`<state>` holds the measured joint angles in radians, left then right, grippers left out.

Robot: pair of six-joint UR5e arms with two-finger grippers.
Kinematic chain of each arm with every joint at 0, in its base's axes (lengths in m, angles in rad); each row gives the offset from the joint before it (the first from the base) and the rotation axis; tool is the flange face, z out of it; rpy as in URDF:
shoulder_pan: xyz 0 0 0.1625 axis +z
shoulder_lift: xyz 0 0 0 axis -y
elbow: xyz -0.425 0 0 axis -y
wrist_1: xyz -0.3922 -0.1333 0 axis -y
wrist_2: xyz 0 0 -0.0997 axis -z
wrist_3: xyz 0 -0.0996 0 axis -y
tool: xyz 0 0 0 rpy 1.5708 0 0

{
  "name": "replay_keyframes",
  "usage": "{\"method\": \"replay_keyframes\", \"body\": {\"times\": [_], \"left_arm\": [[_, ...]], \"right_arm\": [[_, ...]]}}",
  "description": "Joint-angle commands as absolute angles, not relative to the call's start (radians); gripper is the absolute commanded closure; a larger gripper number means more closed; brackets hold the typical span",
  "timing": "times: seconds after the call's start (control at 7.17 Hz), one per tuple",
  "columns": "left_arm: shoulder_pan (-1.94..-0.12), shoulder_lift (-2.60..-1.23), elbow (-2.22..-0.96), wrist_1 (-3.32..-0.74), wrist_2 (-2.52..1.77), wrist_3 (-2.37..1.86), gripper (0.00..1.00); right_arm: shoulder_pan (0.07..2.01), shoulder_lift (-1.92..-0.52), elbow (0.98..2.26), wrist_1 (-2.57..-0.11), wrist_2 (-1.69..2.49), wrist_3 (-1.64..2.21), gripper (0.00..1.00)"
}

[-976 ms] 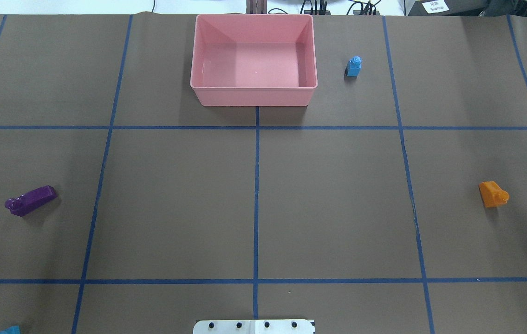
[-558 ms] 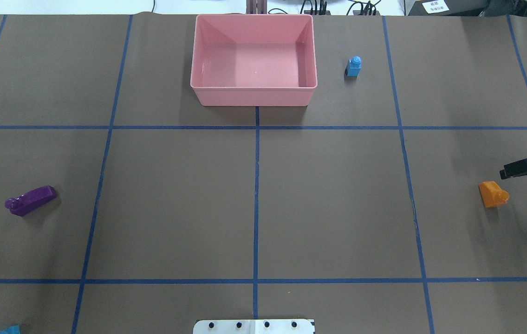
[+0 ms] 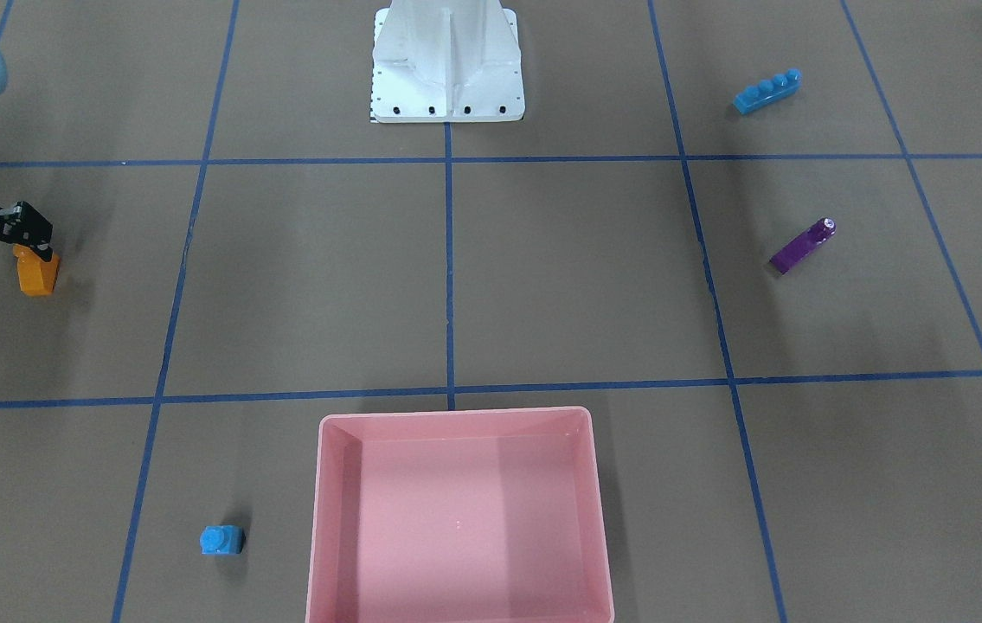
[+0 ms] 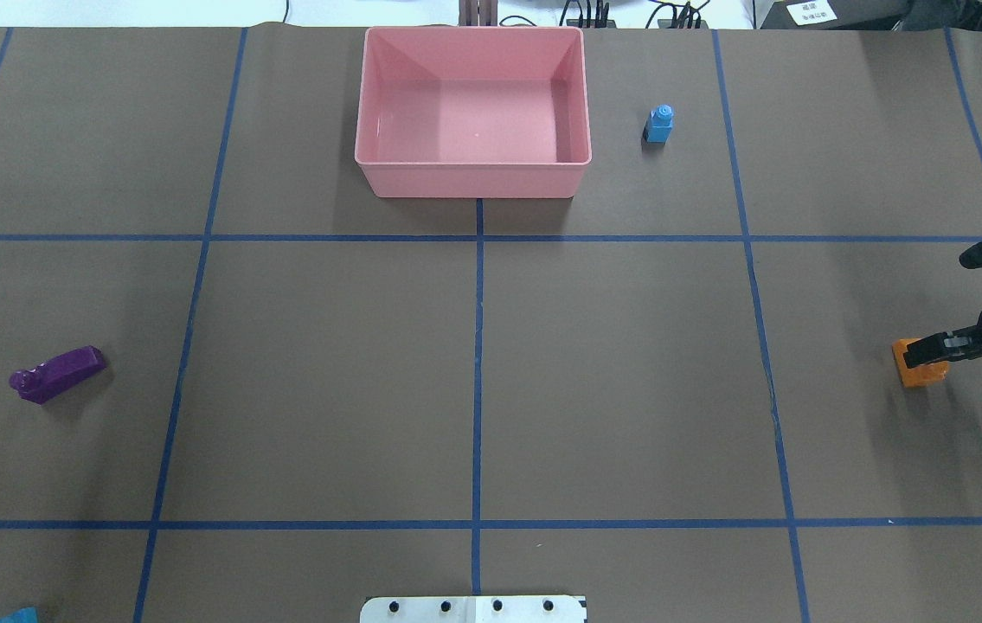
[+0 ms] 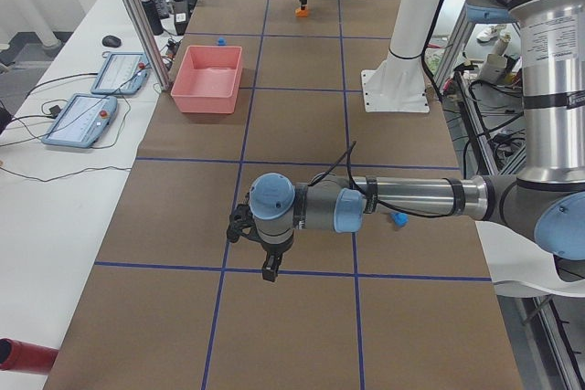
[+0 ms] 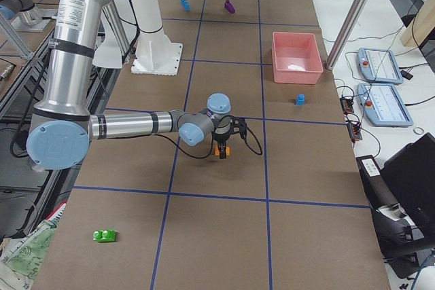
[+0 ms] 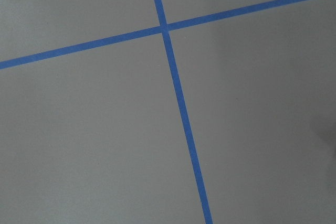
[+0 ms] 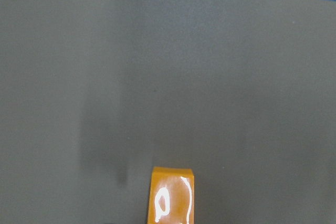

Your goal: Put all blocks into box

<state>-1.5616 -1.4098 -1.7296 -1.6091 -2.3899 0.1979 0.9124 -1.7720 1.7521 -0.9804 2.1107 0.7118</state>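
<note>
My right gripper grabs the orange block by its body (image 3: 37,274) next, to put the orange block into the pink box (image 3: 458,514).
The orange block (image 4: 919,372) lies at the table's right. My right gripper (image 4: 919,353) hangs straight down over it, open, fingertips at the block's top (image 3: 36,272). The right wrist view shows the block (image 8: 172,195) at its bottom edge and no fingers. The small blue block (image 4: 660,124) stands right of the empty pink box (image 4: 473,182). The purple wedge (image 4: 58,374) lies far left. The long blue block (image 3: 767,92) lies near my left side. The green block (image 6: 104,236) lies far off on my right. My left gripper (image 5: 265,267) shows only in the exterior left view, so I cannot tell its state.
The white robot base (image 4: 473,608) stands at the table's near edge. Blue tape lines (image 4: 478,363) divide the brown table into squares. The left wrist view shows only a tape crossing (image 7: 164,27) on the table.
My right gripper has come in from the table's right edge and moved left and down onto the orange block. The blocks and the box have not moved.
</note>
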Motion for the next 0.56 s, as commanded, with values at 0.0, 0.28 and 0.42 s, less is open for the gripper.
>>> {"method": "replay_keyframes", "body": {"times": [0.0, 0.28, 0.42], "left_arm": [[-1.562, -1.41, -1.73, -1.609, -2.39, 0.198, 0.0], [-1.562, -1.41, -1.73, -1.609, -2.39, 0.198, 0.0], [-1.562, -1.41, -1.73, -1.609, -2.39, 0.198, 0.0]], "right_arm": [[0.888, -1.756, 1.727, -0.98, 2.109, 0.712, 0.61], [0.888, -1.755, 1.739, -0.982, 2.111, 0.712, 1.0], [0.891, -1.75, 1.768, -0.986, 2.117, 0.712, 1.0]]}}
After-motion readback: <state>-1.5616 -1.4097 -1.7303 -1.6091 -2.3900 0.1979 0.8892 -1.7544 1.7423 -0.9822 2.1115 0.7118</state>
